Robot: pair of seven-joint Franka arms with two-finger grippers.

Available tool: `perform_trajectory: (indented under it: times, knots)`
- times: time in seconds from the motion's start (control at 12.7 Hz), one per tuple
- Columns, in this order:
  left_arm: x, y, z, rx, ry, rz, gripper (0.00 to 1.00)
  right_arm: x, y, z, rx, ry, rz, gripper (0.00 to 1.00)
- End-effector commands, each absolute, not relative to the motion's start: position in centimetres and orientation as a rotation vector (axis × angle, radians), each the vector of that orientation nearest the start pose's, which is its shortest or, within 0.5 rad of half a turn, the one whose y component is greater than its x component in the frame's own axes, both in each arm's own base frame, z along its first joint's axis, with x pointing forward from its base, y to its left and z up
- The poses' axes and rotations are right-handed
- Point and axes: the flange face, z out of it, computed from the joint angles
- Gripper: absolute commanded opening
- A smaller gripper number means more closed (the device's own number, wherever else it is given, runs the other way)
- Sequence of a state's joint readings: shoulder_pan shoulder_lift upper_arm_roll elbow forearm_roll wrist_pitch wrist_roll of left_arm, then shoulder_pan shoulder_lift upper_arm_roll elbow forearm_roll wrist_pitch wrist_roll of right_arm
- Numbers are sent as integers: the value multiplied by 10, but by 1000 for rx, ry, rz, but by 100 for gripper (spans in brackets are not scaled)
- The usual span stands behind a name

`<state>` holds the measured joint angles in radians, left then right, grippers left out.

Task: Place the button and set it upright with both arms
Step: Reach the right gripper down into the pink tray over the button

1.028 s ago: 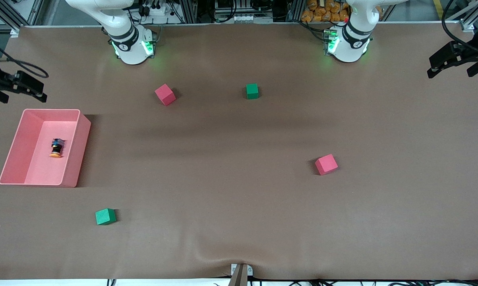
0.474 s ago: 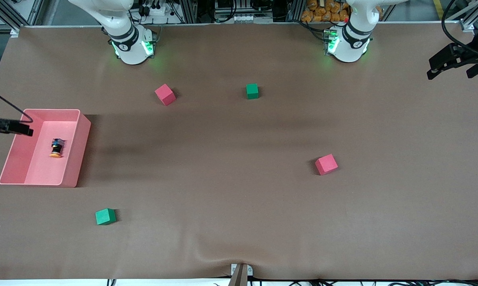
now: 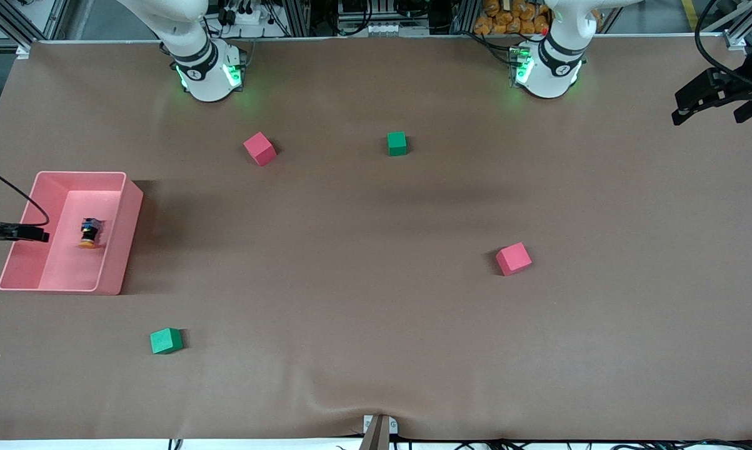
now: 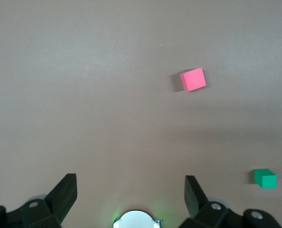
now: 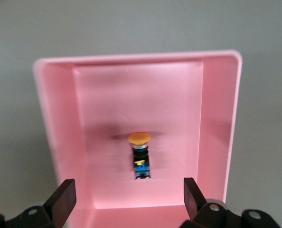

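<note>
The right gripper grabs the button by its black body (image 3: 89, 233) (image 5: 141, 156) next, to lift the button from the pink bin and set it upright.
The button (image 3: 89, 233) lies on its side in the pink bin (image 3: 122, 232) at the right arm's end of the table, orange cap nearer the front camera, blue base farther. In the right wrist view the button (image 5: 140, 160) lies on the bin's floor between and ahead of the open fingers (image 5: 65, 200). My right gripper (image 3: 32, 235) hovers over the bin's outer wall, open and empty; it also shows in the right wrist view (image 5: 129, 199). My left gripper (image 3: 709, 117) waits open and empty over the left arm's end of the table, and it shows in the left wrist view (image 4: 130, 192).
Two pink cubes (image 3: 260, 149) (image 3: 514, 259) and two green cubes (image 3: 397, 143) (image 3: 165, 340) lie scattered on the brown table. The left wrist view shows a pink cube (image 4: 193, 79) and a green cube (image 4: 265, 178). The arm bases (image 3: 208, 74) (image 3: 547, 69) stand at the table's back edge.
My right gripper has moved from over the table by the bin's farther corner to over the bin's outer wall, level with the button. The left arm and the button have not moved.
</note>
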<state>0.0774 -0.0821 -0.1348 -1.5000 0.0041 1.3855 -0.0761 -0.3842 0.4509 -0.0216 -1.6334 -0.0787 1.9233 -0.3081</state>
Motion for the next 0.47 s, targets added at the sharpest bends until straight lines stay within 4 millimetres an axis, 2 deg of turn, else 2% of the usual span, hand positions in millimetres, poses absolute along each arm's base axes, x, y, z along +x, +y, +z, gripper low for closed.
perform_trajectory:
  times: [0.0,0.24,0.4]
  knots:
    - [506,-31,687,-3131,-5,65,100,603,-270,299,-3132,74,320,100]
    - [506,-32,687,-3131,0,65,100,594,-276,264,-3093,18,365,100]
    - [506,-33,687,-3131,2,65,100,584,-277,238,-3103,21,327,100]
